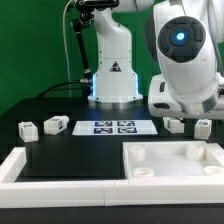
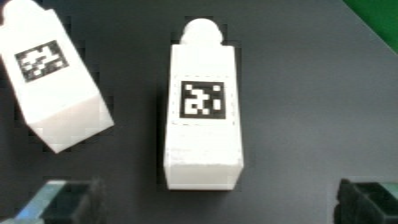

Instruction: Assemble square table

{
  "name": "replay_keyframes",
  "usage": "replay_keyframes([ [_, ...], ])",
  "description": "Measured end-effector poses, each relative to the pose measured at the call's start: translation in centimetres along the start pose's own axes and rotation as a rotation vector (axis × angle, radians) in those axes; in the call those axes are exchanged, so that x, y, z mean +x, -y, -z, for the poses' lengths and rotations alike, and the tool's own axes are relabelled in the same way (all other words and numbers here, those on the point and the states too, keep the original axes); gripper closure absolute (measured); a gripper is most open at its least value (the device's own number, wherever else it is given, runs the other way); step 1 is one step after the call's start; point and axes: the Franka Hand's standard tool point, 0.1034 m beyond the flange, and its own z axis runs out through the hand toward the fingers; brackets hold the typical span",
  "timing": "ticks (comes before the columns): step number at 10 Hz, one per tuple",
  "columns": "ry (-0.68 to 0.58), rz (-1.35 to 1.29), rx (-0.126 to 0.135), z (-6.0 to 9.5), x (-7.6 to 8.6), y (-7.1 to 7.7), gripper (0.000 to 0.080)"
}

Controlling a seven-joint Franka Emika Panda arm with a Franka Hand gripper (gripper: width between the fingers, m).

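Observation:
The leg's end stops ahead of my fingers, so closing now would miss it. My gripper moves toward the white leg's near end (image 2: 203, 172), before closing on it.
The square table top (image 1: 172, 160), white with a raised rim and corner sockets, lies at the front on the exterior view's right. Two tagged white legs (image 1: 27, 128) (image 1: 55, 125) lie at the left. Two more legs (image 1: 175, 124) (image 1: 203, 127) lie at the right, under the arm's hand (image 1: 185, 98). In the wrist view one leg (image 2: 205, 110) lies flat on the black surface between the lines of the fingers and a little ahead of them, with a second leg (image 2: 54, 75) beside it. My gripper (image 2: 214, 205) is open and empty; its dark fingertips (image 2: 54, 203) show only at the frame's corners.
The marker board (image 1: 112, 127) lies in the middle in front of the robot base (image 1: 112, 80). Long white bars (image 1: 15, 168) edge the black surface at the front left. A cable hangs behind the base.

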Motion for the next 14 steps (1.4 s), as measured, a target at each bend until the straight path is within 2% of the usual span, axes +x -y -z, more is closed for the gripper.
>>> replay_keyframes([
  [3,0.001,-0.001,0.0,-0.4,0.0,0.1,0.0151],
  [5,0.015,0.001,-0.016,-3.5,-0.2,0.2,0.0151],
  [6,0.025,0.002,-0.023,-4.3,-0.2,0.2,0.0151],
  [10,0.026,0.004,-0.026,-4.4,-0.1,0.2,0.0179],
  [11,0.026,0.004,-0.026,-4.4,-0.1,0.2,0.0364],
  [12,0.026,0.004,-0.026,-4.4,-0.1,0.2,0.0364],
  [13,0.026,0.004,-0.026,-4.4,-0.1,0.2,0.0512],
  [14,0.026,0.004,-0.026,-4.4,-0.1,0.2,0.0511],
])
